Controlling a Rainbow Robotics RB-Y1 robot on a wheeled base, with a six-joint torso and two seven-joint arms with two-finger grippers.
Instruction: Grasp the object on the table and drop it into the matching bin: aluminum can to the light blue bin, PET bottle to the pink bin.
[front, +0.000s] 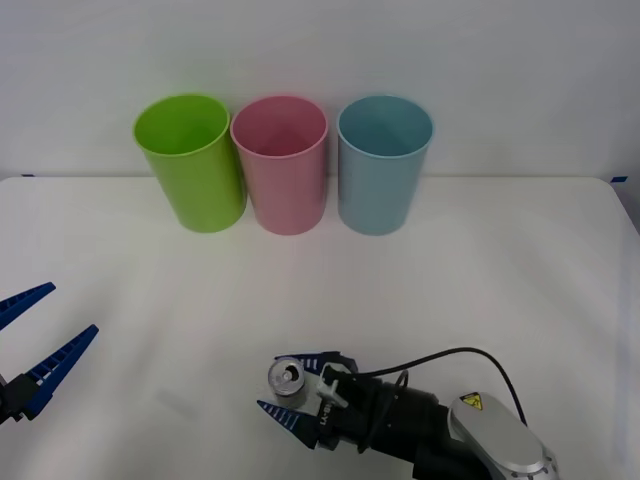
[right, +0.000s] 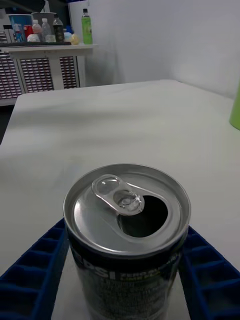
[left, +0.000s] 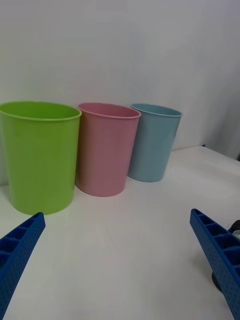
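Note:
The aluminum can should go into the light blue bin. My right gripper should next grip the can by its printed side (right: 127, 282) and then drop it there.
The aluminum can (front: 287, 377) stands upright on the white table (front: 450, 280) near the front edge, its pull-tab top (right: 127, 210) open and dark print on its side. My right gripper (front: 283, 382) is closing, with one blue finger (right: 35, 270) on each side of the can and close to its wall. The light blue bin (front: 385, 165) is rightmost in the row at the back, and the pink bin (front: 283, 170) stands beside it. My left gripper (front: 73, 308) hovers open at the front left, holding nothing.
A lime green bin (front: 195, 165) stands to the left of the pink one, all three close together. The left wrist view shows the same row, green (left: 40, 157), pink (left: 105, 150), light blue (left: 152, 145). A shelf with bottles (right: 50, 30) stands beyond the table.

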